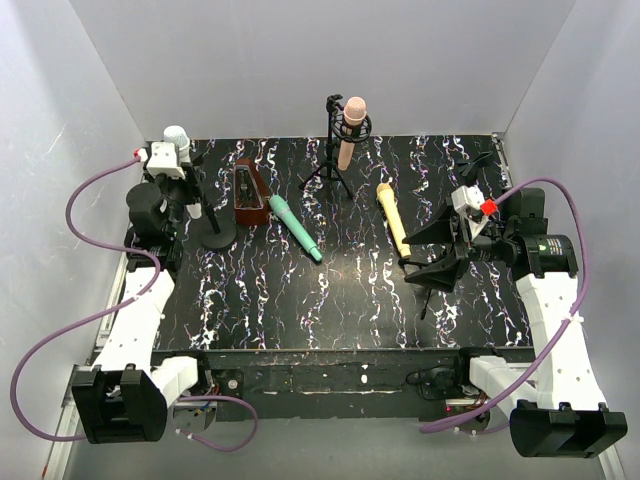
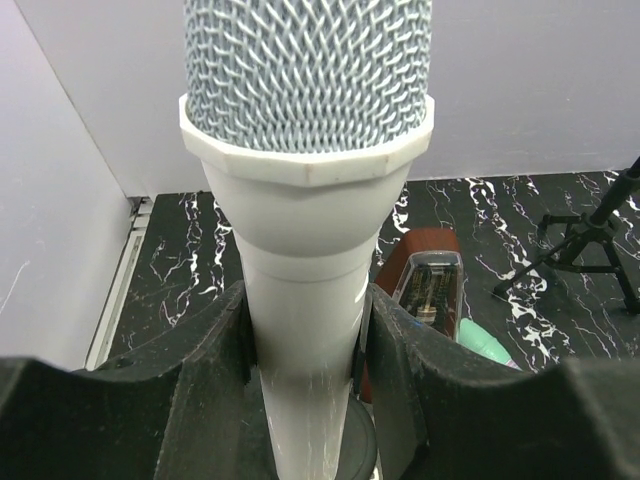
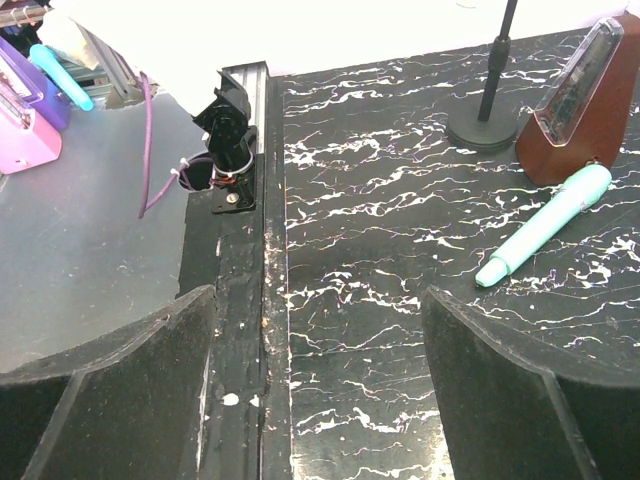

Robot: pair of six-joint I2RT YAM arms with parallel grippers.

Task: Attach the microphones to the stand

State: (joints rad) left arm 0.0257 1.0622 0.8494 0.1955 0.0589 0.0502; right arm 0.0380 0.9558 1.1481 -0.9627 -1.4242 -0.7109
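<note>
My left gripper can open: the white microphone (image 1: 177, 138) would rest in the stand.
My left gripper (image 1: 168, 160) (image 2: 305, 335) is shut on the white microphone (image 1: 177, 138) (image 2: 305, 250). It holds the microphone upright at the back left, above the round-base stand (image 1: 216, 235) (image 2: 368, 440). The peach-pink microphone (image 1: 350, 128) sits in the clip of the tripod stand (image 1: 333, 165) (image 2: 592, 238) at the back centre. The teal-green microphone (image 1: 295, 228) (image 3: 545, 225) and the yellow microphone (image 1: 393, 216) lie flat on the marbled table. My right gripper (image 1: 433, 255) (image 3: 320, 350) stands open and empty at the right, high over the table.
A brown triangular metronome (image 1: 250, 192) (image 2: 425, 275) (image 3: 575, 110) stands between the round-base stand (image 3: 485, 125) and the teal-green microphone. White walls close in the back and both sides. The table's black edge rail (image 3: 250, 300) runs under my right gripper.
</note>
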